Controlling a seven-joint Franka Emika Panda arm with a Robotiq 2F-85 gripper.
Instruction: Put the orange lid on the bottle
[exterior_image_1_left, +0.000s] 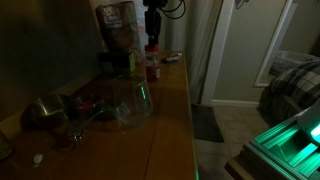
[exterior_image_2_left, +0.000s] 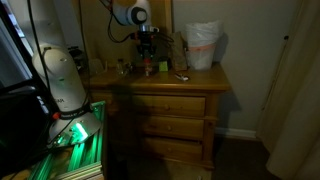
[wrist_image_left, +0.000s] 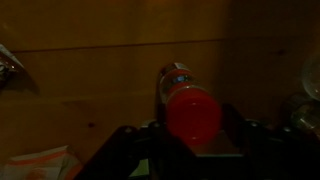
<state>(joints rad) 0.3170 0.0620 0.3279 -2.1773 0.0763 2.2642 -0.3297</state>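
Note:
I should release: the red lid would stay on the upright bottle directly below.
The bottle (exterior_image_1_left: 152, 68) stands upright at the back of the wooden dresser top (exterior_image_1_left: 172, 120); it also shows in an exterior view (exterior_image_2_left: 147, 66). My gripper (exterior_image_1_left: 152, 38) hangs straight above it. In the wrist view the red lid (wrist_image_left: 193, 115) sits between my dark fingers (wrist_image_left: 190, 135), which touch it on both sides. The bottle's body (wrist_image_left: 174, 76) shows just beyond the lid, roughly in line with it. In the dim light I cannot tell whether the lid rests on the bottle's neck.
A big rounded clear glass vessel (exterior_image_1_left: 133, 100) stands in front of the bottle. A metal bowl (exterior_image_1_left: 45, 112) lies at the near left. A snack bag (exterior_image_1_left: 118, 28) and a white plastic bag (exterior_image_2_left: 203, 45) stand at the back. The dresser's edge drops to the floor.

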